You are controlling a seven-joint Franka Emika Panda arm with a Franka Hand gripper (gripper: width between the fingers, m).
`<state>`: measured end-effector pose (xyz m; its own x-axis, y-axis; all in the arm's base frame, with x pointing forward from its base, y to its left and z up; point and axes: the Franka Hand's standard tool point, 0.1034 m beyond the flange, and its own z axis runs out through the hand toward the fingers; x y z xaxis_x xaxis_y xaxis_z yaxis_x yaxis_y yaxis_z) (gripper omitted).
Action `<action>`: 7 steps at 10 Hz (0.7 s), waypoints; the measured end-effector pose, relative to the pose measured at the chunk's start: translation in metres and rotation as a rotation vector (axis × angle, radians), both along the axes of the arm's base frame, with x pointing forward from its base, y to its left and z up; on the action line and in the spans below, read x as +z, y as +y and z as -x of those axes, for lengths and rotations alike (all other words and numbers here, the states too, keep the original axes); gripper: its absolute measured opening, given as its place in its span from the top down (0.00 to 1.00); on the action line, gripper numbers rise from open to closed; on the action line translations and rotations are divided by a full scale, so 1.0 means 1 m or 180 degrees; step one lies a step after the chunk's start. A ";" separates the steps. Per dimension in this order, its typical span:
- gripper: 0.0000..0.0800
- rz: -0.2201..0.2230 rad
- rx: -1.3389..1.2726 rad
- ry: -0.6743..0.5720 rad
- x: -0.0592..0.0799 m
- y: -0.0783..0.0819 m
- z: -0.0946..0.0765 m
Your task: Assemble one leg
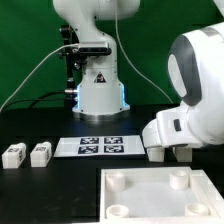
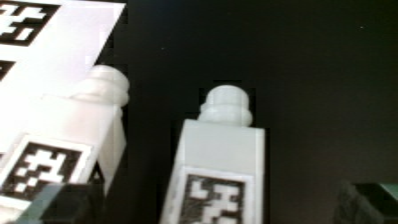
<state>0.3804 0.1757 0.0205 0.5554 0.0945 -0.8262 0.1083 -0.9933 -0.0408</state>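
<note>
My gripper will next grab the white leg by its tagged body (image 2: 215, 195), so the leg's round peg end stays free to go into a corner socket.
In the wrist view two white legs lie side by side on the black table, each with a round peg end and a square tag on its face. My gripper (image 2: 217, 206) is open, with its dark fingers (image 2: 64, 204) on either side of the middle leg (image 2: 222, 150) and a gap to its side. The other leg (image 2: 75, 135) lies right beside it. In the exterior view my gripper (image 1: 169, 153) is low over the table at the right, and the arm partly hides those legs. Two more legs (image 1: 13, 153) (image 1: 40, 153) lie at the exterior view's left.
The large white square board (image 1: 160, 195) with round corner sockets lies at the front. The marker board (image 1: 100, 147) lies in the middle, and its corner shows in the wrist view (image 2: 45, 45). The robot base (image 1: 98, 95) stands behind.
</note>
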 end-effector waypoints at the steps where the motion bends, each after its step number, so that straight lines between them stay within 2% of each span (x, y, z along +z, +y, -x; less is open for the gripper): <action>1: 0.19 -0.0010 0.0012 -0.0023 -0.006 0.001 0.003; 3: 0.19 -0.0075 0.0049 -0.0020 -0.011 -0.004 0.007; 7: 0.19 -0.0077 0.0038 -0.0029 -0.010 -0.006 0.005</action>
<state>0.3756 0.1699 0.0101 0.5616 0.1211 -0.8185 0.1207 -0.9906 -0.0638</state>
